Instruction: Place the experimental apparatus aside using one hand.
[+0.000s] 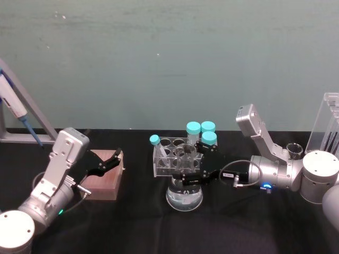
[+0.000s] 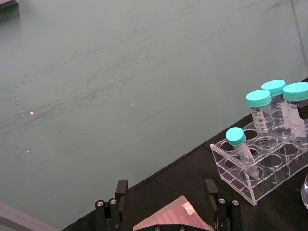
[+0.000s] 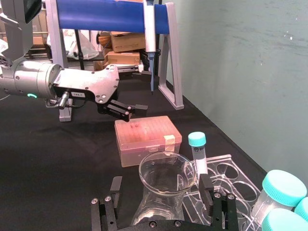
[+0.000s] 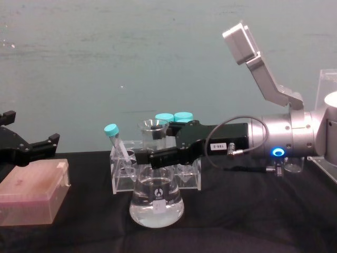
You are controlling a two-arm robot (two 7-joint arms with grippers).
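Observation:
My right gripper is to grab the flask by its narrow, upright neck next, to place it aside. The flask's glass body slopes out to a wide base.
A conical glass flask holding clear liquid stands on the black table in front of a tube rack. My right gripper reaches in from the right at neck height, open, with one finger on each side of the flask neck and a gap showing beside the glass. At the far right stand a tall acrylic stand with pipettes and a small glass beaker. Over on the left, my left gripper hovers open above a pink box.
A clear tube rack with teal-capped tubes stands right behind the flask. The pink tip box lies at the left. A pipette hangs on a grey frame at the far left. A green wall backs the table.

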